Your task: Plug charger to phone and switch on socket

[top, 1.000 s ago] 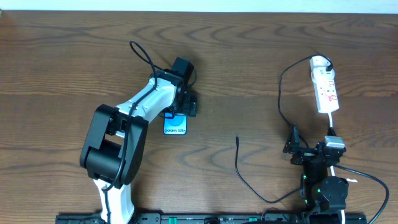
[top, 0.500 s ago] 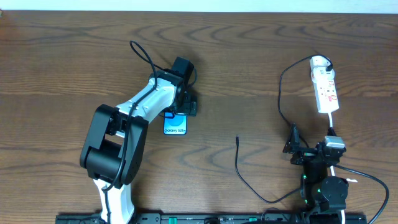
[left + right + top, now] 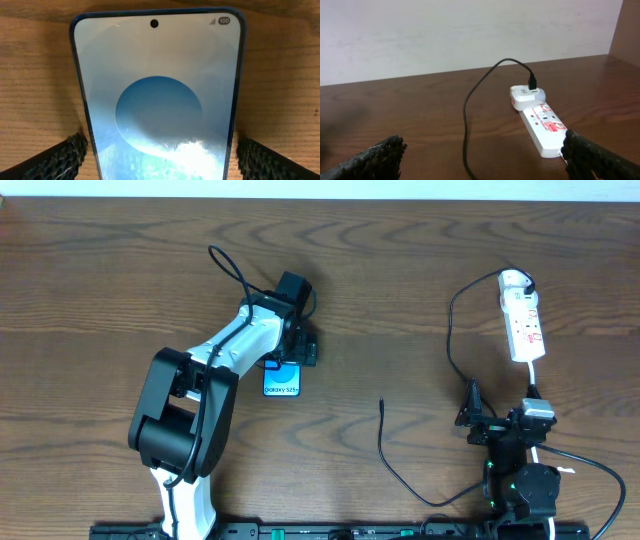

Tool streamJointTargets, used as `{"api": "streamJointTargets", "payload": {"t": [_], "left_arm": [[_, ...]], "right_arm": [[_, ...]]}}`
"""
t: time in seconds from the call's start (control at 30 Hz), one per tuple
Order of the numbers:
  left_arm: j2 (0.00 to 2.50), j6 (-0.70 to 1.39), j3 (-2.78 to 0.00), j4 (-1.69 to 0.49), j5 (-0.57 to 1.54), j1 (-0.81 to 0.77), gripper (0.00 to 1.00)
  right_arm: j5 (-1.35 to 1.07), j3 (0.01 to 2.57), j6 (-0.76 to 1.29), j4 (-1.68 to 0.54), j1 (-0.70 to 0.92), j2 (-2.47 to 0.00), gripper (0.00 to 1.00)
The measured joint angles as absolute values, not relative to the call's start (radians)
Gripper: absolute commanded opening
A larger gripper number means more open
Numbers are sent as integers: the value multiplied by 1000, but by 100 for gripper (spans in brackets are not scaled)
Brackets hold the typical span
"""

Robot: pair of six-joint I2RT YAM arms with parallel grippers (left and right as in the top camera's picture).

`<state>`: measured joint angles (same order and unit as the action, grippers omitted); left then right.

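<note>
My left gripper closes now, since the phone [image 3: 282, 384] [image 3: 160, 146] lies between my open fingers, down beside its side edges. Closing now would catch the phone.
The phone [image 3: 282, 384] lies flat on the wooden table with its blue-and-white screen lit. It fills the left wrist view [image 3: 157, 100]. My left gripper [image 3: 290, 362] straddles its lower half, one finger on each side with a thin strip of wood showing between fingers and phone edges [image 3: 160, 160]. The charger cable [image 3: 450, 345] runs from a white adapter on the socket [image 3: 523, 320] and loops along the front. Its free connector tip [image 3: 382, 402] lies on the table mid-right. My right gripper [image 3: 500, 415] is open and empty [image 3: 485, 162], near the socket [image 3: 542, 125] and over the cable [image 3: 466, 115].
The socket's white cord [image 3: 545, 445] runs down past the right arm base. The table's far edge meets a pale wall [image 3: 470, 35]. The left arm [image 3: 200, 380] stretches diagonally across the left half of the table.
</note>
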<state>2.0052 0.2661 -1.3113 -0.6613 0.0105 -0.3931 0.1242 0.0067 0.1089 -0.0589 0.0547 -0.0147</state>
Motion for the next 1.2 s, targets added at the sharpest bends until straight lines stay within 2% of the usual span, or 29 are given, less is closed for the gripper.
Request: {"api": "streamJointTargets", "payload": {"t": [0.2, 1.2], "left_arm": [[2005, 266, -1311, -660, 12, -393, 92], [2005, 266, -1311, -659, 13, -393, 88]], "right_arm": [[124, 7, 109, -59, 55, -15, 99], [125, 7, 109, -59, 55, -15, 99]]}}
